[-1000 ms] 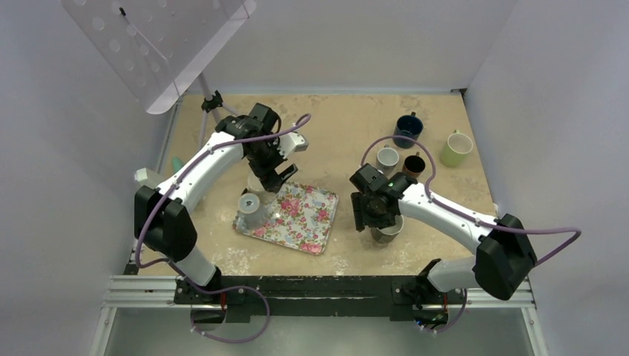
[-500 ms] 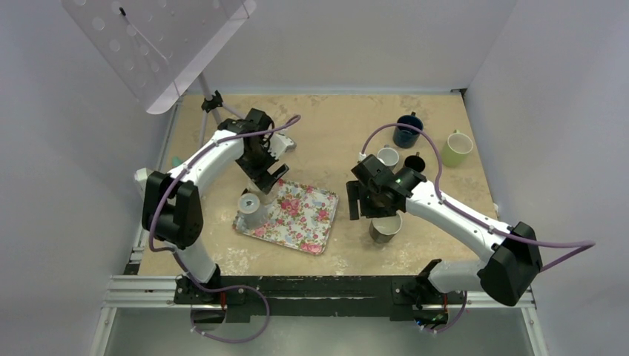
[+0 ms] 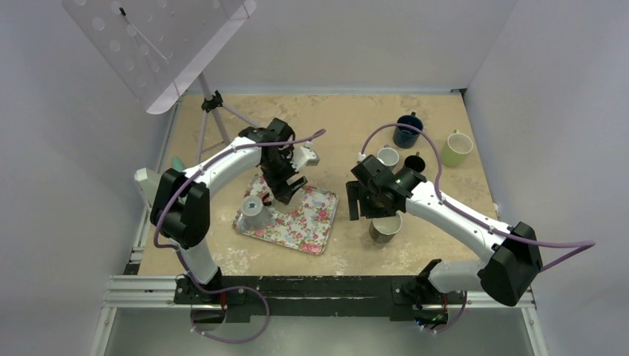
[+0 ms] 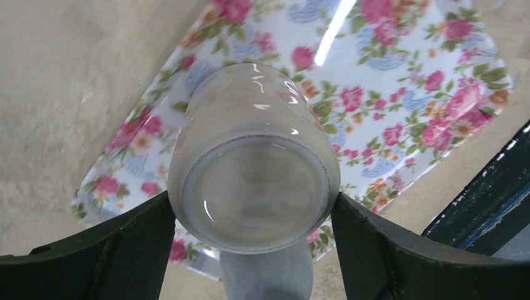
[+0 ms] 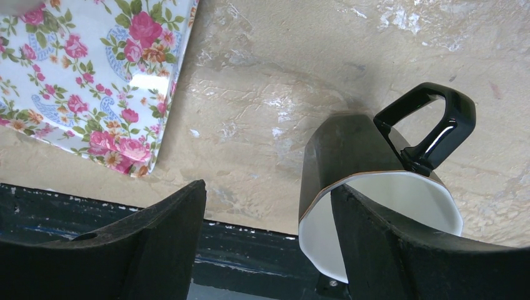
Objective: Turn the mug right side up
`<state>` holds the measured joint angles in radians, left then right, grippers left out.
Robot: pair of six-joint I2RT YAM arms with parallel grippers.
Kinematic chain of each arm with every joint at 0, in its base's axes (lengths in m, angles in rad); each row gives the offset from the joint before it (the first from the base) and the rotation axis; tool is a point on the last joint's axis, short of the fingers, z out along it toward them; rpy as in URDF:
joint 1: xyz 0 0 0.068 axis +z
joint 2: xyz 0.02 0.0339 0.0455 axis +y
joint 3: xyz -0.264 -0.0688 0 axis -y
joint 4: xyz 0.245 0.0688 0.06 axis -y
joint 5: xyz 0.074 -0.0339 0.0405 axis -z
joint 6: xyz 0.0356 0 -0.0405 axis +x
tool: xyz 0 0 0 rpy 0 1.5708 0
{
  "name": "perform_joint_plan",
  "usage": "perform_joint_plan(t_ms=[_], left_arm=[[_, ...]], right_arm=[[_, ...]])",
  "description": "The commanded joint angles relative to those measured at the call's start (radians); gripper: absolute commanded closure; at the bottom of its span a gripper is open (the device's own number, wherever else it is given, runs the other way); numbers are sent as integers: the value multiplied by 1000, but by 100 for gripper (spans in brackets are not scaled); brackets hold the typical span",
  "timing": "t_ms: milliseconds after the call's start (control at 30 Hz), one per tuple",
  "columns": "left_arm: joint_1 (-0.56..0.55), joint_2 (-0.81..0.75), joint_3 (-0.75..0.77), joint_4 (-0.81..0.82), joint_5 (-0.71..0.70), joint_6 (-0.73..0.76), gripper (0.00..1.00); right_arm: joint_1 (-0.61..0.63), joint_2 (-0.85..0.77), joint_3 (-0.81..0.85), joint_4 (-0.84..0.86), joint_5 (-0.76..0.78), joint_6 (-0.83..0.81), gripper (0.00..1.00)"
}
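The upside-down mug needs to be grabbed next by its handle with my left gripper, because it still stands bottom up on the flowered tray and has to be turned upright.
A grey mug [image 3: 254, 211] stands upside down at the left end of the floral tray [image 3: 305, 220]. In the left wrist view it is partly seen at the bottom edge. My left gripper [image 3: 284, 191] has a second cup between its fingers above the tray, just right of the mug. In the left wrist view the left gripper [image 4: 250, 200] frames the second cup's base, one finger on each side. My right gripper [image 3: 362, 209] is open and empty above a dark mug [image 3: 386, 228] that stands upright on the table.
In the right wrist view the dark mug [image 5: 375, 181] with a white inside sits by the right finger [image 5: 400, 244]. A dark blue mug [image 3: 407, 130], a green mug [image 3: 455, 148], a white mug [image 3: 387, 157] and a brown mug [image 3: 414, 163] stand at the back right. A tripod [image 3: 213, 102] stands at the back left.
My left gripper came down over the tray beside the grey mug. My right gripper rose off the dark mug a second ago and has held still since.
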<state>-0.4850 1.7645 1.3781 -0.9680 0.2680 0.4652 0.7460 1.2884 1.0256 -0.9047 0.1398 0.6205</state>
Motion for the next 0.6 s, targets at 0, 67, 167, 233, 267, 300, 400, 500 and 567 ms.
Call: perform_joint_plan(t_ms=[0,67,167,233,267,300,400,500,567], left_arm=[[-102,-23,-52,31,140,43,10],[-118,-15,-44,33,169,47,2],[-121,-24,-20,24,197,79,0],[-117,-48,-3,5,195,122,0],[-111,-64,2,-7,196,144,0],[-99,-82,2,-23,200,169,0],[-40,-142,-17,-52,249,261,0],[52,-193,-70,-82,330,402,0],[83,-217,-138,-54,345,486,0]], right_arm=[[5,-17,35,30,25,-5,24],[6,-11,39,30,27,-9,24],[5,-6,42,32,27,-14,24],[4,-5,42,30,27,-14,24],[6,-6,41,28,27,-15,24],[5,-7,39,28,27,-15,24],[5,-12,32,32,25,-15,24],[5,-11,26,39,21,-15,24],[5,-7,30,45,19,-18,24]])
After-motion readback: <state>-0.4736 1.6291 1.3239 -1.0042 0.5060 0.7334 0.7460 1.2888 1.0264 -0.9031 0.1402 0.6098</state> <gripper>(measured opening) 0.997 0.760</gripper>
